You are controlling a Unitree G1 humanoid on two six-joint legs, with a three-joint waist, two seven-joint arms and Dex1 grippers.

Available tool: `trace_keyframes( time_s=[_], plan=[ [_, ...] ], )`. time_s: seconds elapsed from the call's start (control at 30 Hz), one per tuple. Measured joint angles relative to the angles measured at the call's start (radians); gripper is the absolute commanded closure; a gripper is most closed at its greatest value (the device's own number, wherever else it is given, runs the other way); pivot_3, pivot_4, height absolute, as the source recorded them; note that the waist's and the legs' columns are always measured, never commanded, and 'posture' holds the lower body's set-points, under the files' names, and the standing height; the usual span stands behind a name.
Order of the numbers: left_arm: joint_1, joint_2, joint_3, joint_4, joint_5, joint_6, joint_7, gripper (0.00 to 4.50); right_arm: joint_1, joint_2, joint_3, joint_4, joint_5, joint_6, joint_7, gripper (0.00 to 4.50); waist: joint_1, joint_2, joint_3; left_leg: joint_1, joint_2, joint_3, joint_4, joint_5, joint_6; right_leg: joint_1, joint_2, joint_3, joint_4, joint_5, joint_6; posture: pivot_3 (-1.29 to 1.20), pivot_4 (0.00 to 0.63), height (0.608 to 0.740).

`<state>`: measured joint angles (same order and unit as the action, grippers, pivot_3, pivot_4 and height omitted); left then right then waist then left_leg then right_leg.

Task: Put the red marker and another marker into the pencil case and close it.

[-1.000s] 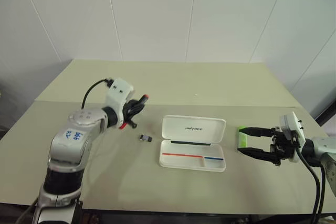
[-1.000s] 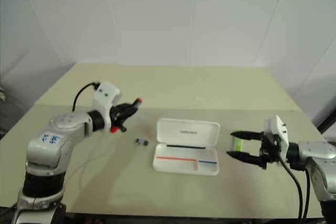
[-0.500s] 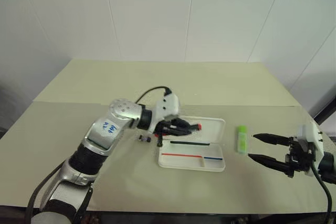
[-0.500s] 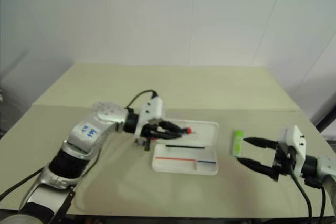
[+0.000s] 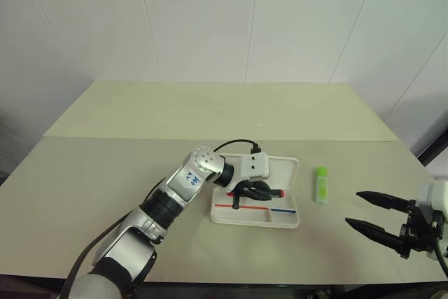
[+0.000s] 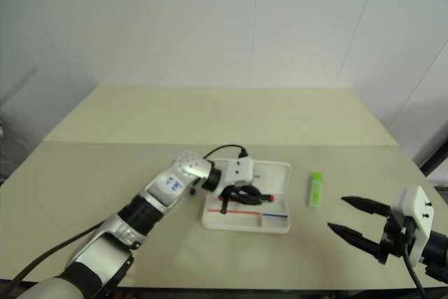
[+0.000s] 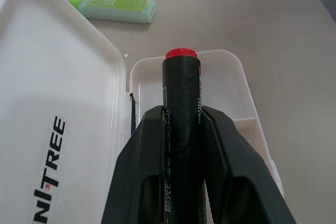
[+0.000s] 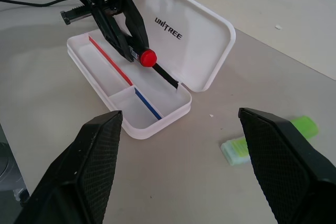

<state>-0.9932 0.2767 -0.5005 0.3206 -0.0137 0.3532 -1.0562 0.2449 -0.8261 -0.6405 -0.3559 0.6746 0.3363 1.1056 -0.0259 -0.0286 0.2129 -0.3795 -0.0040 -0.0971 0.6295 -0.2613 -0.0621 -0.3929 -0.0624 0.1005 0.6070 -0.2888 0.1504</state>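
I should open my left gripper now. The red marker's black body [image 7: 181, 85] is low over the pencil case's white tray [image 7: 224, 85], so the red marker would lie in the pencil case.
The white pencil case [image 5: 288, 218] lies open at mid-table, lid [image 5: 283, 170] folded back, red and blue stripes in its tray. My left gripper [image 5: 264, 192] hovers low over the tray, shut on the red marker [image 5: 274, 192]. The marker's black barrel sits between the fingers [image 7: 149, 145], and its red cap [image 8: 148, 57] points along the tray. The other marker, a short green highlighter [image 5: 321, 185], lies on the table just right of the case. My right gripper [image 5: 353, 209] stands open and empty, off to the front right of the highlighter.
The beige table [image 5: 210, 113] stretches back to a white panelled wall. A black cable [image 5: 234, 143] loops off the left wrist above the case's lid. The green highlighter lies between the case and the right gripper.
My left arm has swung right and down, carrying the red marker from left of the case to low over its tray. The right gripper has drawn back from the highlighter, still open.
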Motion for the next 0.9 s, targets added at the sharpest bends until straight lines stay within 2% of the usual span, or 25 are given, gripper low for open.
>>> trace_keyframes(
  time_s=[0.3,0.4,0.73,0.9],
  plan=[
    [-0.011,-0.039,0.005,0.089,0.057,-0.041,0.016,0.84,0.023,0.011,-0.003,-0.032,0.014,0.0,-0.032,0.0,0.0,0.0,0.0,0.0,0.0,0.0,0.0,0.0,0.0,0.0,0.0,0.0,0.0,0.0,0.0,0.0,0.15,0.74],
    [-0.011,-0.046,0.009,0.089,0.059,-0.04,0.014,0.02,0.017,0.011,-0.003,-0.032,0.014,0.0,-0.043,0.0,0.0,0.0,0.0,0.0,0.0,0.0,0.0,0.0,0.0,0.0,0.0,0.0,0.0,0.0,0.0,0.0,0.15,0.74],
    [0.007,-0.029,0.028,-0.029,0.046,0.042,-0.031,0.02,-0.008,0.014,0.022,-0.033,0.012,0.0,-0.071,0.0,-0.001,0.0,0.0,0.0,0.0,0.0,0.0,0.0,0.0,0.0,0.0,0.0,0.0,0.0,0.0,0.0,0.15,0.74],
    [0.068,0.039,0.091,-0.134,0.0,0.074,-0.05,0.02,-0.042,0.091,0.112,-0.051,-0.034,0.013,-0.203,0.0,-0.001,0.0,0.0,0.001,0.0,0.0,0.0,0.0,0.0,0.0,0.0,0.0,0.003,0.0,0.0,0.0,0.15,0.74]
  ],
)
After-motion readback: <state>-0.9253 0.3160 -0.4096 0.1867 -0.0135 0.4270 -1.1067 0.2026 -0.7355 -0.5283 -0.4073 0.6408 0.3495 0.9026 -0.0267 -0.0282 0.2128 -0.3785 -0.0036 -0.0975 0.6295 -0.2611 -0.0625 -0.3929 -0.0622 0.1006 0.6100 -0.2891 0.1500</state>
